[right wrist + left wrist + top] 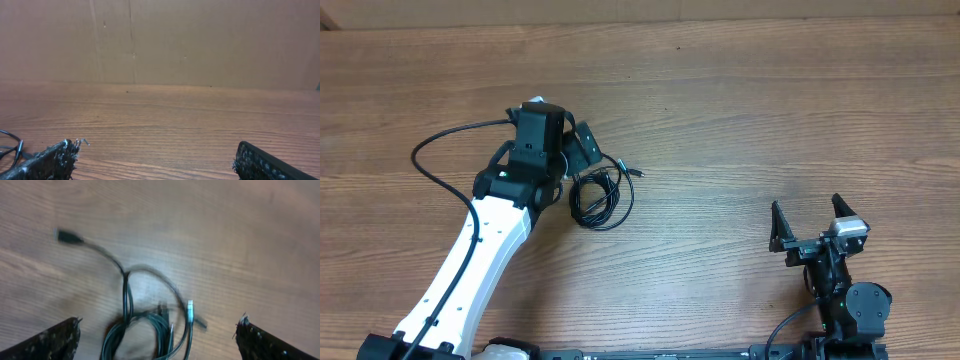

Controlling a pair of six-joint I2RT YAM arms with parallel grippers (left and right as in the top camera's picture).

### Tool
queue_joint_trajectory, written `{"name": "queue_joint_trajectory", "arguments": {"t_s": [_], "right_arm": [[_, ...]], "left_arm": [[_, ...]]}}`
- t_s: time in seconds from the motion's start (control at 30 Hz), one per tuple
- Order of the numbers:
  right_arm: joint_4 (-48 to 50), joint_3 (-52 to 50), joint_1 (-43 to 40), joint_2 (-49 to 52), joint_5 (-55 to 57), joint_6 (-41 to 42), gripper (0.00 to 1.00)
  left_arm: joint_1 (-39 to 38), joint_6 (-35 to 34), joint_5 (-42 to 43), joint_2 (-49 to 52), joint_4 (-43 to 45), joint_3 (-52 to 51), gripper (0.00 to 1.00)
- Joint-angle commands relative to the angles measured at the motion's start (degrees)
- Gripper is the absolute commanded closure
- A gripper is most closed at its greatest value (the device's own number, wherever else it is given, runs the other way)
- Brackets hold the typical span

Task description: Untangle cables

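Note:
I should grab the cables with my left gripper by the coiled loop's nearest side, so the plug ends stay free for my right gripper to untangle.
The cables (600, 197) lie as a small coiled bundle of thin black cords on the wooden table, left of centre, with one plug end (636, 172) trailing to the right. My left gripper (582, 158) hovers just above and to the left of the bundle. In the left wrist view the cables (150, 325) lie loose on the wood between the wide-open jaws of my left gripper (159, 326), touching neither finger; a dark plug (67, 236) stretches away and a silvery tip (190, 305) shows. My right gripper (810, 222) (155, 152) stands open and empty at the lower right, far from the bundle.
The left arm's own thick black cable (432, 150) loops over the table at the far left. A brown wall (200, 40) rises behind the table's far edge. A bit of the cables (10, 142) shows at the right wrist view's left edge.

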Motion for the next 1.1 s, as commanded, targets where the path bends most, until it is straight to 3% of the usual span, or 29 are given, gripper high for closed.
{"name": "queue_joint_trajectory", "arguments": {"t_s": [0.0,0.17,0.23,0.47,0.57,0.67,1.07], "right_arm": [[0.22,-0.57,0.22,-0.66,0.52,-0.24,0.0],[0.22,-0.57,0.22,-0.66,0.52,-0.22,0.0],[0.22,-0.57,0.22,-0.66,0.52,-0.24,0.0],[0.22,-0.57,0.22,-0.66,0.52,-0.22,0.0],[0.22,-0.57,0.22,-0.66,0.52,-0.24,0.0],[0.22,-0.57,0.22,-0.66,0.52,-0.24,0.0],[0.22,-0.57,0.22,-0.66,0.52,-0.24,0.0]], "left_arm": [[-0.11,4.02,11.8,0.11,-3.72,0.22,0.01],[-0.11,2.32,17.86,2.43,-9.79,0.17,0.01],[-0.11,-3.43,17.57,3.52,-11.67,0.17,0.04],[-0.11,-44.7,13.09,9.51,-22.4,0.17,0.0],[-0.15,-52.02,13.44,12.2,-22.49,0.17,0.01],[-0.15,-55.6,13.42,15.39,-20.59,0.17,0.0],[-0.02,-56.19,13.75,24.48,-18.67,0.17,0.01]]}}
